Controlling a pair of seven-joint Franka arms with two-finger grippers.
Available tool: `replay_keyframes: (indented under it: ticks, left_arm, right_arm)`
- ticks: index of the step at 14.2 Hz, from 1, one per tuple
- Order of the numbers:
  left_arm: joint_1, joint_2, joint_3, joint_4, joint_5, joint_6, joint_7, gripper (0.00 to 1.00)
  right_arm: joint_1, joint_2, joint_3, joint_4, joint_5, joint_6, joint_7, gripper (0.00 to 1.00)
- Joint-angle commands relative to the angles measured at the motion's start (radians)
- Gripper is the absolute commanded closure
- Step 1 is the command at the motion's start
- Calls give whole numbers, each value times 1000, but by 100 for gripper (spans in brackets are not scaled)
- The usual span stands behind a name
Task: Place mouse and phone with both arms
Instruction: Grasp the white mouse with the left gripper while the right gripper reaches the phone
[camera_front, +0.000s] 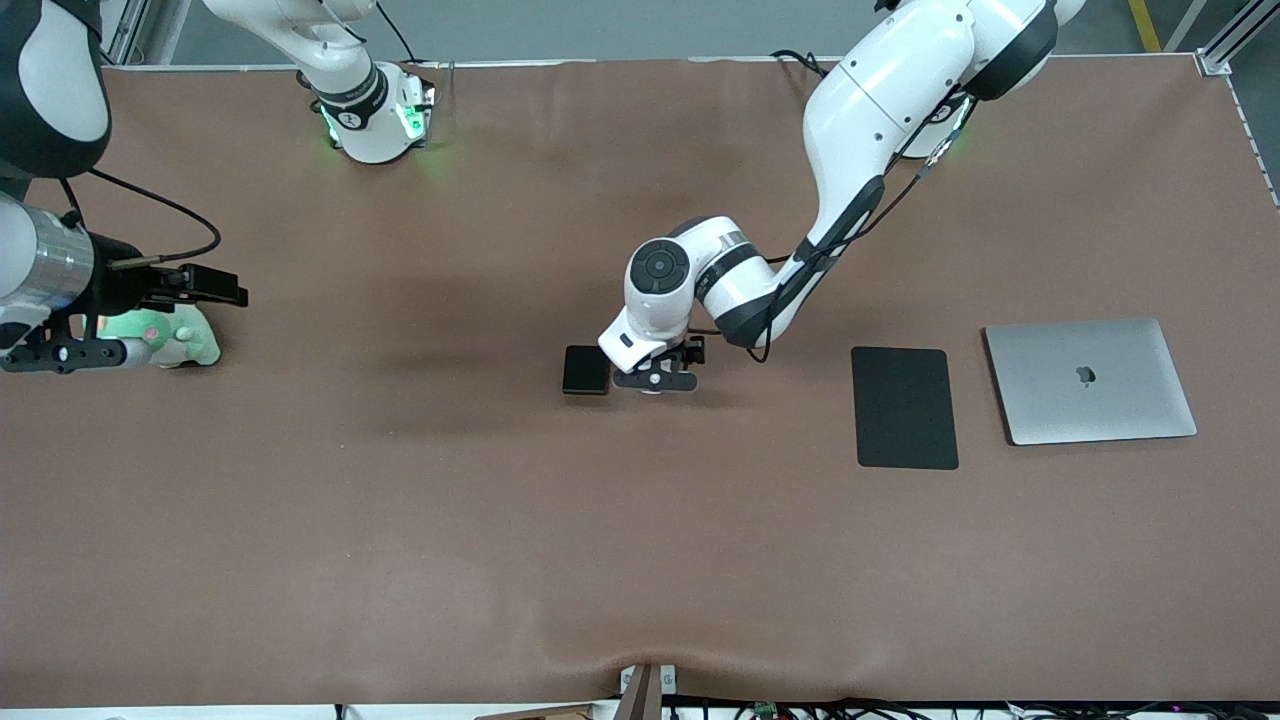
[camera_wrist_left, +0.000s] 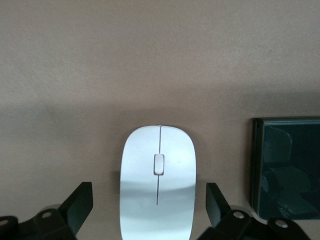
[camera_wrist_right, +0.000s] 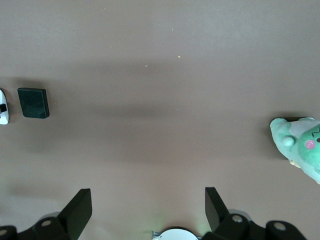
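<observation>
The white mouse will next be held by its long side edges in my left gripper, which will place it on the mouse pad.
The white mouse lies on the brown table mat, with the small black phone close beside it toward the right arm's end. My left gripper is open and low over the mouse, one finger on each side with a gap to both. From the front, this left gripper hides the mouse; the phone shows beside it. My right gripper is open with nothing between its fingers. It waits at its own end of the table, beside a green plush toy.
A flat black mouse pad and a shut silver laptop lie side by side toward the left arm's end. The green plush toy sits next to the right gripper. The right arm's base stands at the table's back edge.
</observation>
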Motion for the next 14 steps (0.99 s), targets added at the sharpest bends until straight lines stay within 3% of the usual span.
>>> replay_keyframes:
  ticks: [1, 5, 6, 7, 8, 10, 14]
  left_arm:
    - [-29, 20, 21, 22, 43, 32, -55, 0]
    - [-70, 34, 61, 22, 43, 49, -72, 0]
    - [-75, 32, 64, 22, 43, 49, -74, 28]
    - [-75, 32, 64, 22, 41, 49, -78, 68]
    - [-73, 32, 64, 22, 43, 49, -78, 100]
    - [-72, 31, 65, 22, 44, 48, -71, 100]
    - [-60, -6, 64, 22, 43, 31, -78, 100]
  right_arm:
    - [4, 34, 1, 21, 48, 14, 11, 0]
    - [52, 65, 3, 21, 63, 37, 117, 0]
    - [64, 72, 3, 20, 68, 46, 125, 0]
    - [72, 78, 3, 20, 82, 53, 125, 0]
    - [73, 91, 3, 20, 109, 56, 125, 0]
    - [70, 106, 1, 17, 160, 56, 149, 0]
    - [107, 120, 3, 17, 163, 86, 224, 0]
